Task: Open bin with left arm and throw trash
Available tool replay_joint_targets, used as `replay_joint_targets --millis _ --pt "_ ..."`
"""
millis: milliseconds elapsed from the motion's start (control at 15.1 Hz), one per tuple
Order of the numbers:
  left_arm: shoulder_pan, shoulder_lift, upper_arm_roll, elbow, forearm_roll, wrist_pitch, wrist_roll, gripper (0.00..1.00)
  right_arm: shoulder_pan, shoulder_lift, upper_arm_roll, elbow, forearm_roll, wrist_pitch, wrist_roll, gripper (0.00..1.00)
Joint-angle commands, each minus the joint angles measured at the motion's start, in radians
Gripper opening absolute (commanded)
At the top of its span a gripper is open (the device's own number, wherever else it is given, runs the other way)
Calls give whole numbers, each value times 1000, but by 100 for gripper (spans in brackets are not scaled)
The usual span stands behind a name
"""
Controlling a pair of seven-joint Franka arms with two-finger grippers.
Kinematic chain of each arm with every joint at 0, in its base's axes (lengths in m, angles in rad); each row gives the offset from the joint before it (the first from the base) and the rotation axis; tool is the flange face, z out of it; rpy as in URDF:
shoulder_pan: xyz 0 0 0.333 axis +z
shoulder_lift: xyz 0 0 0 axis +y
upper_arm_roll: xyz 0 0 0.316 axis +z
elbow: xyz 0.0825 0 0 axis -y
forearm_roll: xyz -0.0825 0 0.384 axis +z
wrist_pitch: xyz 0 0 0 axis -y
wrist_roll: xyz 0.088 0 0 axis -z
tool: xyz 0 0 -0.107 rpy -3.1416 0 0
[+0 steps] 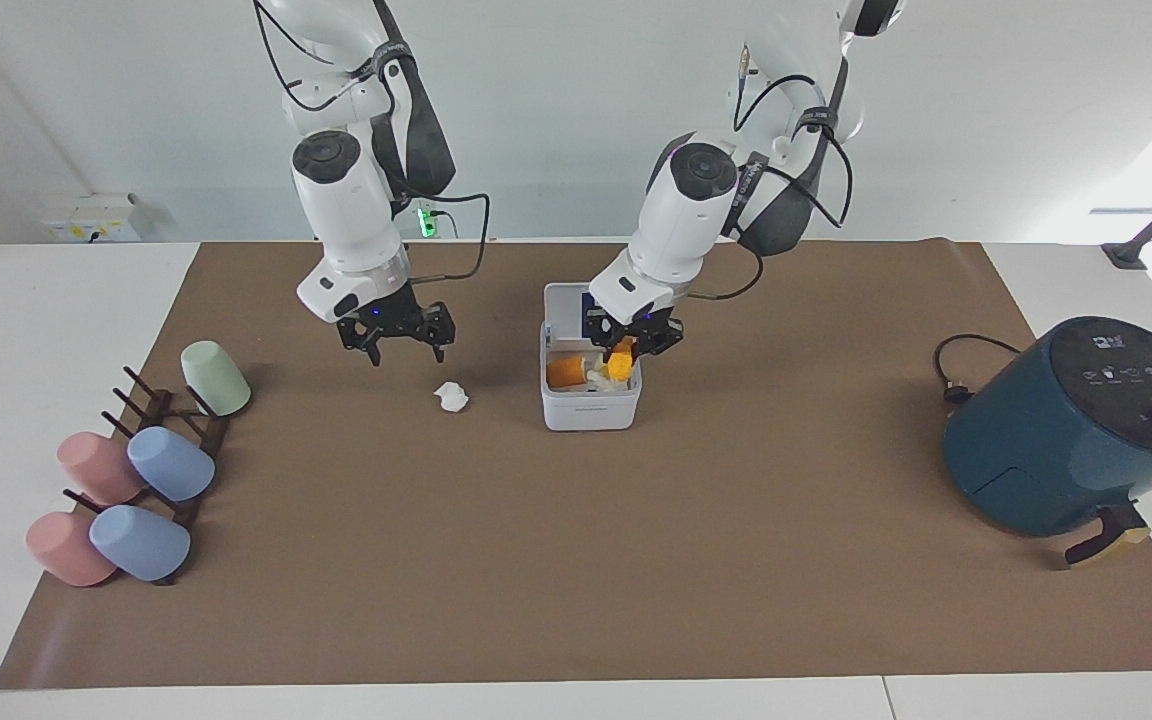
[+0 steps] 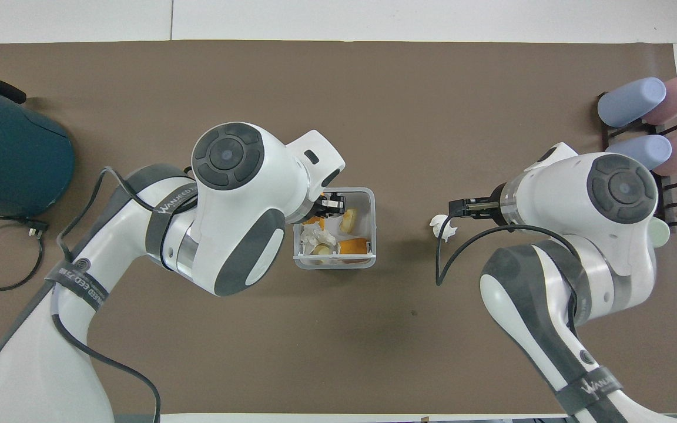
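The white paper wad needs to be thrown into the bin [image 2: 372,230], so my right gripper will grab it by its crumpled body [image 2: 441,227] next.
The white bin [image 1: 591,411] stands open mid-table, its lid [image 1: 561,303] upright with the blue stripe partly hidden by my left gripper. My left gripper [image 1: 626,347] is shut on an orange peel piece [image 1: 621,361] and holds it over the open bin; in the overhead view the gripper [image 2: 331,205] is over the bin [image 2: 372,230]. Inside lie another orange piece [image 1: 564,372] and white wads [image 2: 315,237]. One white paper wad [image 1: 451,397] lies on the mat beside the bin, toward the right arm's end. My right gripper [image 1: 396,336] is open and empty, well above the mat near that wad [image 2: 443,227].
A dark teal air fryer [image 1: 1076,430] with its cord stands at the left arm's end of the table. A rack of pastel cups [image 1: 136,470] lies at the right arm's end. The brown mat [image 1: 576,560] covers the table.
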Motion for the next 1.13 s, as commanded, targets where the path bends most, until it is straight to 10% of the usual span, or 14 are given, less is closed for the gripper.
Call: replay_joint_targets --millis 0,465,597,664,730,863,1062 --pt "-28 -17 16 -65 -19 65 12 0 -20 40 14 -42 -11 89 -26 100" --pt "-28 -16 16 -99 -21 104 23 4 37 148 17 -77 0 242 -18 100" --pt "-28 -16 16 -94 -21 102 6 81 38 148 17 -80 0 243 -18 100" --pt "-28 -14 16 -90 -19 98 1 100 40 146 17 -82 0 238 -18 97" --pt "-28 -14 16 -90 -21 96 -6 100 42 145 17 -84 0 230 -20 81" --pt "-29 -14 16 -85 -21 93 -19 100 46 143 17 -84 0 226 -21 13" --pt "-25 -20 16 -70 -26 70 -29 100 58 145 17 -82 0 235 -14 0"
